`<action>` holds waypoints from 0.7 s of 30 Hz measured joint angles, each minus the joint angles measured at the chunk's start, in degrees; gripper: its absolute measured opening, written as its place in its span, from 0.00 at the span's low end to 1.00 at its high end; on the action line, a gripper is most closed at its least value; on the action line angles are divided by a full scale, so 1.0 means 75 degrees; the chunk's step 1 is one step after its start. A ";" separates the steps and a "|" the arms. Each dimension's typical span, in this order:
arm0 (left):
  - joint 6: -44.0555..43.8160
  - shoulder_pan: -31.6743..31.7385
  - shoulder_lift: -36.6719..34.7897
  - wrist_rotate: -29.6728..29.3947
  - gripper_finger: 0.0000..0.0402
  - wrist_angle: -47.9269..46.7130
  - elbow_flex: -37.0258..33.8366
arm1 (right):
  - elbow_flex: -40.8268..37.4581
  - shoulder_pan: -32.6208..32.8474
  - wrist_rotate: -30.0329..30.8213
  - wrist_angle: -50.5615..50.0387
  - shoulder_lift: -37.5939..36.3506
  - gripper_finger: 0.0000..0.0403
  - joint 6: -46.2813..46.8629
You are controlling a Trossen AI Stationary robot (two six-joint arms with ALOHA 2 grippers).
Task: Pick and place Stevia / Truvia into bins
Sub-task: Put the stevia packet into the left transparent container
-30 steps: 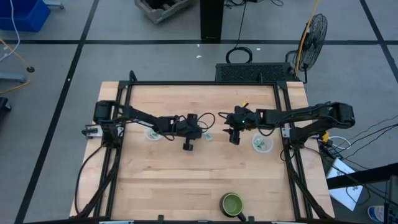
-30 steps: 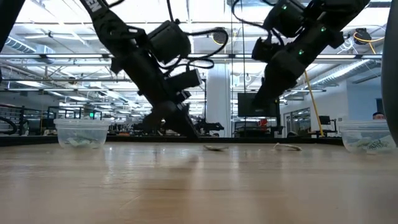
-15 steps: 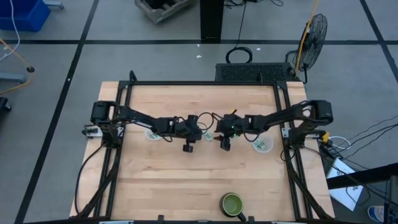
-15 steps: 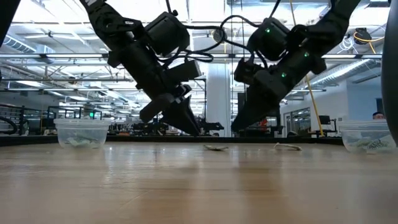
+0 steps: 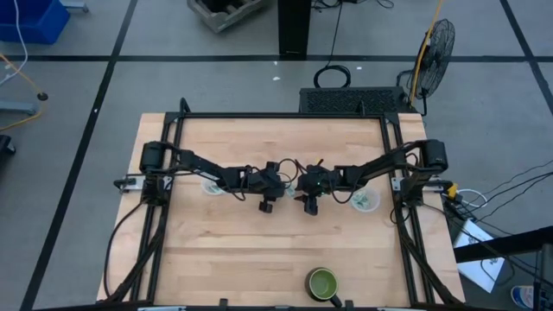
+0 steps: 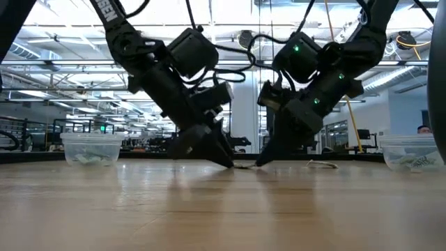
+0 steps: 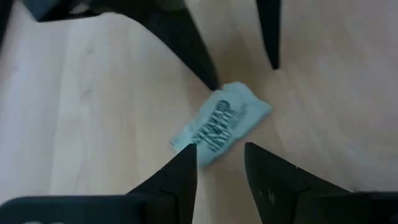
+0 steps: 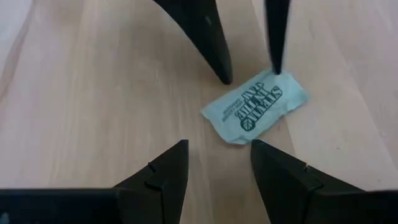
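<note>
Next, my left gripper picks up the Stevia sachet by its printed edge [image 7: 210, 153]. Then the sachet is ready to drop into the translucent bin.
A pale green Stevia sachet [image 7: 222, 123] [image 8: 256, 104] lies flat on the wooden table near its middle. My left gripper [image 7: 219, 155] [image 5: 282, 187] stands open over it from the left, slanting down, fingertips low at the sachet's end. My right gripper [image 8: 217, 149] [image 5: 300, 189] faces it from the right, open, with the sachet just ahead of its fingertips. In the low view both grippers [image 6: 226, 162] [image 6: 263, 160] nearly meet at the tabletop over this sachet [image 6: 242, 166]. Each of the two translucent bins [image 5: 212, 186] [image 5: 364, 200] holds sachets. My left gripper has one fingertip [image 7: 188, 155] standing right at the sachet's nearer end [image 7: 182, 140], slanting down from the table's left. Whether it touches the paper, I cannot tell. The sachet lies flat on the table.
A second sachet [image 6: 322, 165] lies on the table to the right of the grippers. A green dark-rimmed mug [image 5: 322, 282] stands near the front edge. The black frame [image 5: 285, 115] borders the tabletop.
My right gripper has come down and toward the table's left, ending open just short of the sachet. My left gripper has opened, tipped downward and sunk slightly, its fingertips now at the tabletop. The sachet has stayed where it was.
</note>
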 joint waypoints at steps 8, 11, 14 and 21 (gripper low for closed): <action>-0.0077 0.0201 0.0042 0.0339 0.35 0.0117 0.0000 | 0.0008 -0.0094 0.0280 0.0135 0.0195 0.42 -0.0066; -0.0218 0.0289 0.0042 0.0767 0.35 0.0120 0.0000 | -0.0001 -0.0197 0.0254 0.0446 0.0214 0.42 -0.0068; -0.0289 0.0330 0.0042 0.1033 0.35 0.0168 0.0001 | -0.0006 -0.0304 0.0189 0.0690 0.0217 0.42 -0.0070; -0.0565 0.0341 0.0042 0.1184 0.35 0.0241 0.0006 | -0.0006 -0.0449 0.0060 0.0675 0.0217 0.42 -0.0003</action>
